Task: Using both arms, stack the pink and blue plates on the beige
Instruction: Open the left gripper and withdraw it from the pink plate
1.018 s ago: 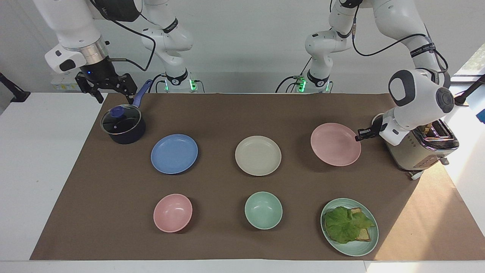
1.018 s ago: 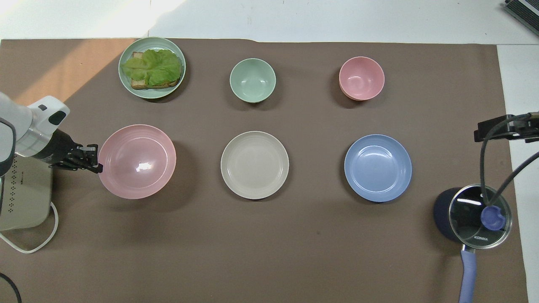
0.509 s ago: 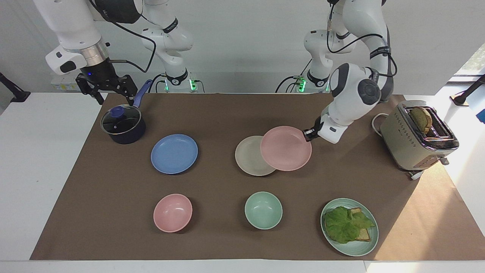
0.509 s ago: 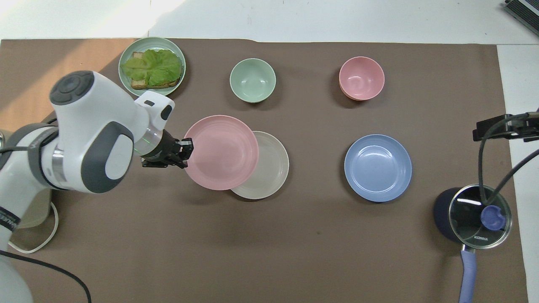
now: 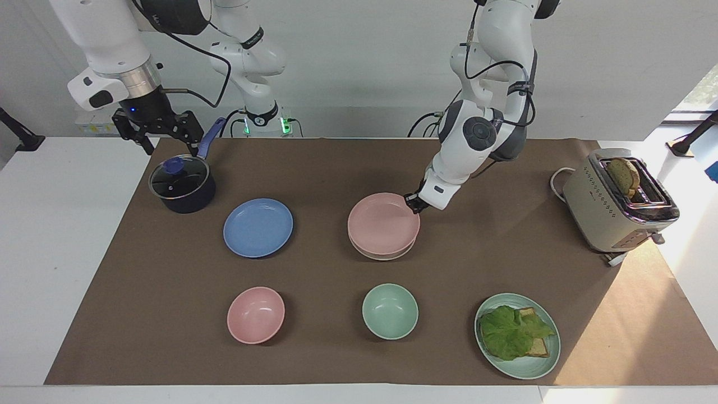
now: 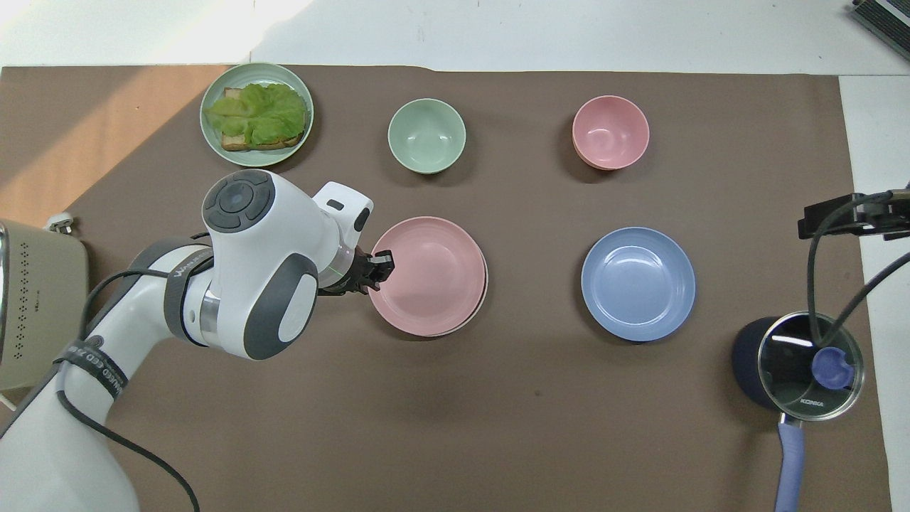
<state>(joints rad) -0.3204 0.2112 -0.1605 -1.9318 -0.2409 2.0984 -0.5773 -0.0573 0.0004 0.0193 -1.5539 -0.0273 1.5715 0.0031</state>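
Observation:
The right gripper grabs the blue plate by its rim facing the pot's side (image 6: pixel 692 286) next, since the blue plate's broad disc (image 6: pixel 638 284) is wider than the fingers.
The pink plate (image 5: pixel 381 221) (image 6: pixel 434 274) lies on the beige plate (image 5: pixel 387 257) (image 6: pixel 486 284) in the middle of the brown mat, and only a thin edge of the beige shows under it. My left gripper (image 5: pixel 415 203) (image 6: pixel 380 264) is at the pink plate's rim, on the side toward the left arm's end. The blue plate (image 5: pixel 258 227) (image 6: pixel 638 283) lies alone beside the stack, toward the right arm's end. My right gripper (image 5: pixel 157 132) waits open and empty in the air over the mat's corner by the pot.
A dark pot with a glass lid (image 5: pixel 182 184) stands nearer to the robots than the blue plate. A pink bowl (image 5: pixel 256 314), a mint bowl (image 5: pixel 390 311) and a green plate (image 5: pixel 547 359) of lettuce and toast line the row farthest from the robots. A toaster (image 5: pixel 617 207) stands at the left arm's end.
My left arm has carried the pink plate from beside the toaster across to the middle and set it down on the beige plate. The right arm has barely moved.

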